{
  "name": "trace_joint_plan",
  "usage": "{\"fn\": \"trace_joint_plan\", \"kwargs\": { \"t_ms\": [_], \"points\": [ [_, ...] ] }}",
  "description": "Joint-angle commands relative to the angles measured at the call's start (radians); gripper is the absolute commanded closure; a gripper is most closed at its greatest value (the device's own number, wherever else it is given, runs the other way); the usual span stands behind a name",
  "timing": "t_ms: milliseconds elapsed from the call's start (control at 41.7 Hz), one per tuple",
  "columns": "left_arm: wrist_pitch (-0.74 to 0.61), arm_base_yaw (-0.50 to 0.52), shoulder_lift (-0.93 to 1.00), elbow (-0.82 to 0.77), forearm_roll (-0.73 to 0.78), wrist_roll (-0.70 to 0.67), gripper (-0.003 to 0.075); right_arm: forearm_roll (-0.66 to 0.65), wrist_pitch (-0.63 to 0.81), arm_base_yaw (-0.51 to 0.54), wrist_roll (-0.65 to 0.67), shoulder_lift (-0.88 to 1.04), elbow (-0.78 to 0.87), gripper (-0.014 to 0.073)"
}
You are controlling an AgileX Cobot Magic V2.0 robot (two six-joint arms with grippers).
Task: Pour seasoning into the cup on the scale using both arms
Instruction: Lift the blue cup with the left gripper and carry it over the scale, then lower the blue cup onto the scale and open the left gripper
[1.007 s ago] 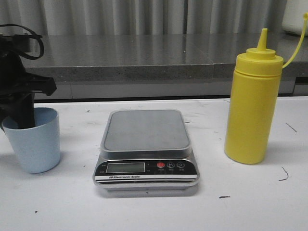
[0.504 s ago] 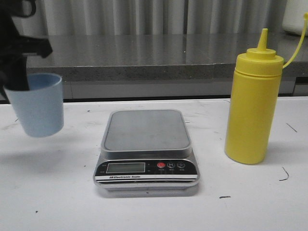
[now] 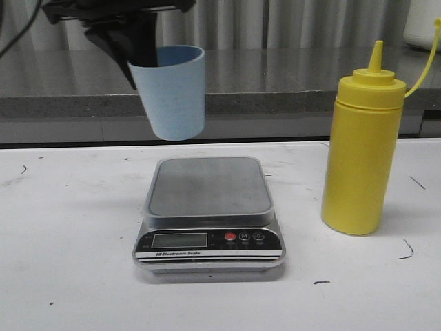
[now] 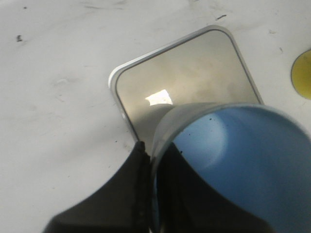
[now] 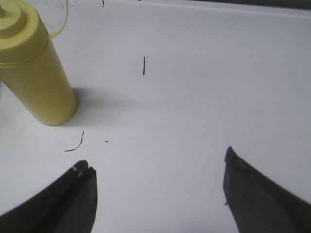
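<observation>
The left gripper should lower the cup before it opens, because the pale blue cup's base (image 3: 180, 136) is still above the scale platform (image 3: 210, 187) in the front view.
My left gripper (image 3: 141, 52) is shut on the rim of the pale blue cup (image 3: 172, 93), one finger inside and one outside, and holds it in the air above the far left part of the silver-grey scale (image 3: 210, 189). In the left wrist view the cup (image 4: 243, 160) hangs over the scale platform (image 4: 189, 77), gripper (image 4: 153, 155) pinching its wall. The yellow seasoning bottle (image 3: 363, 148) stands upright on the table right of the scale. My right gripper (image 5: 155, 162) is open and empty over bare table, apart from the bottle (image 5: 34, 68); it is out of the front view.
The white table (image 3: 69, 276) has small dark marks. A grey stone ledge (image 3: 275, 83) with a curtain behind runs along the back. The scale's black panel with LCD and red button (image 3: 230, 236) faces the front.
My left gripper has lifted the cup off the table at the far left and carried it up and to the right, to above the scale. The bottle and scale have not moved.
</observation>
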State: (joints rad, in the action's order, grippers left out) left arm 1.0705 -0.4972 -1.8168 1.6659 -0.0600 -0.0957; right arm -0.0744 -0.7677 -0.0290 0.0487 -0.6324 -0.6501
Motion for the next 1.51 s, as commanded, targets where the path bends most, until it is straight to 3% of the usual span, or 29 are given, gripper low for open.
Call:
{"fn": "trace_joint_plan", "kwargs": {
  "t_ms": [0, 264, 1103, 1223, 1367, 1487],
  "points": [
    [0.012, -0.034, -0.021, 0.111, 0.001, -0.017, 0.0741, -0.018, 0.060, 0.004, -0.008, -0.006, -0.034, 0.0033],
    [0.014, -0.057, -0.130, 0.196, 0.020, -0.019, 0.0741, -0.018, 0.060, 0.004, -0.008, -0.006, -0.034, 0.0033],
    [0.035, -0.057, -0.180, 0.198, 0.060, -0.019, 0.0733, -0.018, 0.060, 0.004, -0.008, -0.006, -0.034, 0.0033],
    [0.035, -0.057, -0.180, 0.198, 0.050, -0.019, 0.0631, -0.018, 0.060, 0.004, -0.008, -0.006, -0.034, 0.0033],
    [0.035, -0.057, -0.177, 0.200, 0.041, -0.019, 0.0409, -0.018, 0.060, 0.004, -0.008, -0.006, -0.034, 0.0033],
    [0.045, -0.057, -0.143, 0.202, 0.041, -0.019, 0.0364, -0.018, 0.060, 0.004, -0.008, -0.006, -0.034, 0.0033]
  ]
}}
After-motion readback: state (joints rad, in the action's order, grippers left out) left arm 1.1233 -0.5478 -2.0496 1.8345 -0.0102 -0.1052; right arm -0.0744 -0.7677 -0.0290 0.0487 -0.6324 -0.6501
